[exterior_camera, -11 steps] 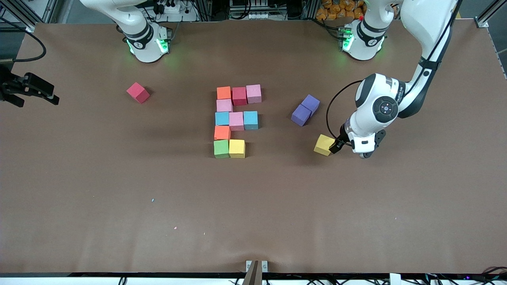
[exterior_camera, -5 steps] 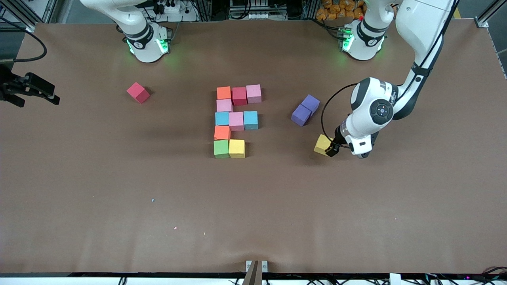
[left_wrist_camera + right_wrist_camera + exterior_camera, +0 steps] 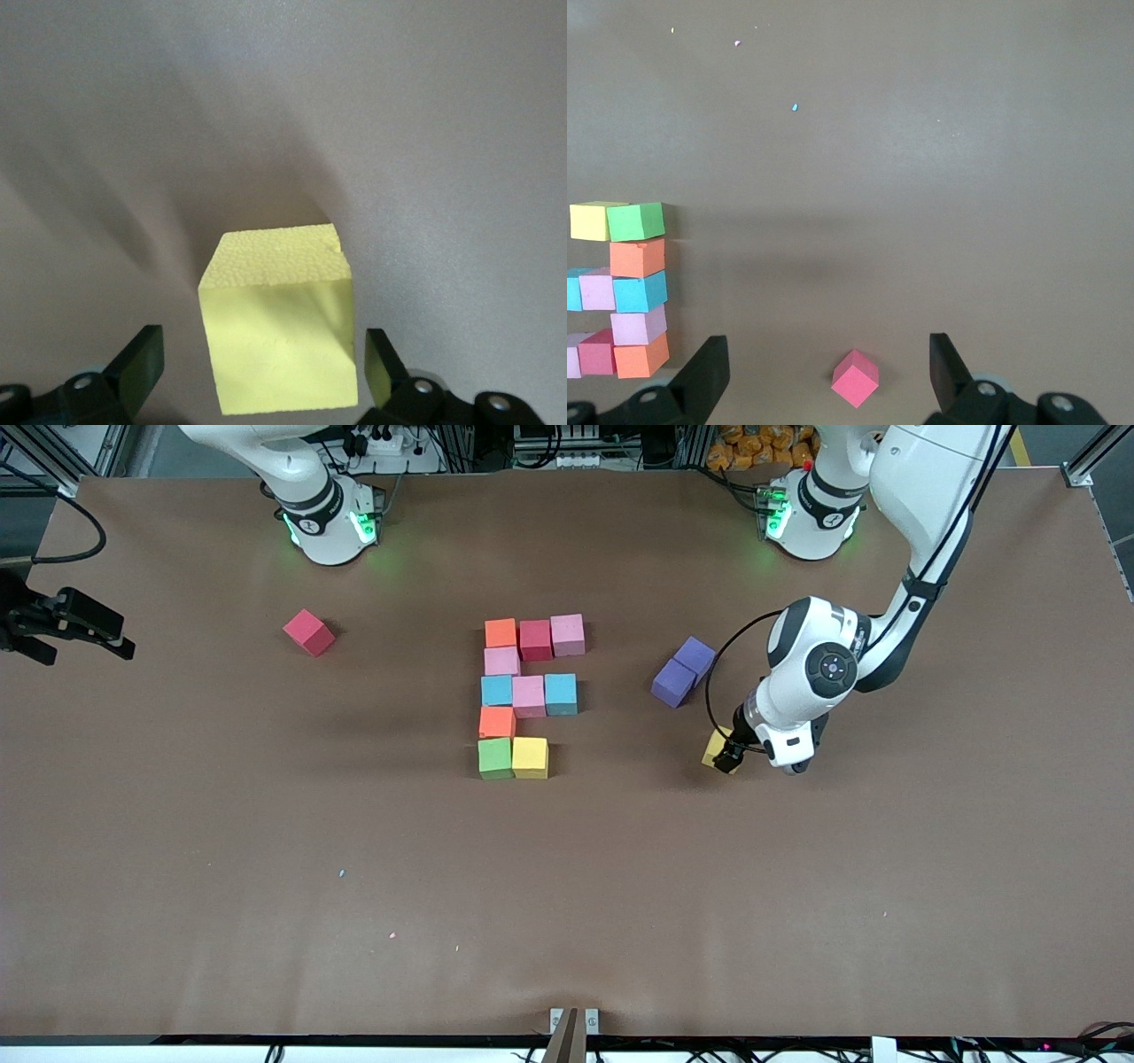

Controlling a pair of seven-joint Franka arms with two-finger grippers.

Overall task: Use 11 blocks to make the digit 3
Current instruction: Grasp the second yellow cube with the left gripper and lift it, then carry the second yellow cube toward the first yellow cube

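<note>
My left gripper should close now, because its fingers reach down on both sides. Closing now would hold the yellow block [image 3: 714,748] [image 3: 279,345].
A loose yellow block [image 3: 279,345] sits on the table, mostly hidden in the front view [image 3: 714,744]. My left gripper [image 3: 263,354] [image 3: 728,756] is low over it, open, one finger to each side with a gap at both faces. Ten blocks stand in the middle as a partial digit 3 [image 3: 527,695]: an orange, red and pink row, a pink joiner, a blue, pink and blue row, an orange joiner, then green and yellow. A pink block [image 3: 309,632] [image 3: 855,378] lies alone toward the right arm's end. My right gripper [image 3: 830,359] waits high, open and empty.
Two purple cubes [image 3: 683,670] touch each other between the figure and the left arm, farther from the front camera than the loose yellow block. Small coloured crumbs [image 3: 341,874] dot the brown table [image 3: 567,886].
My left gripper has slid toward the figure's side and over the loose yellow block, which it now covers in the front view. Blocks and the right arm have not moved.
</note>
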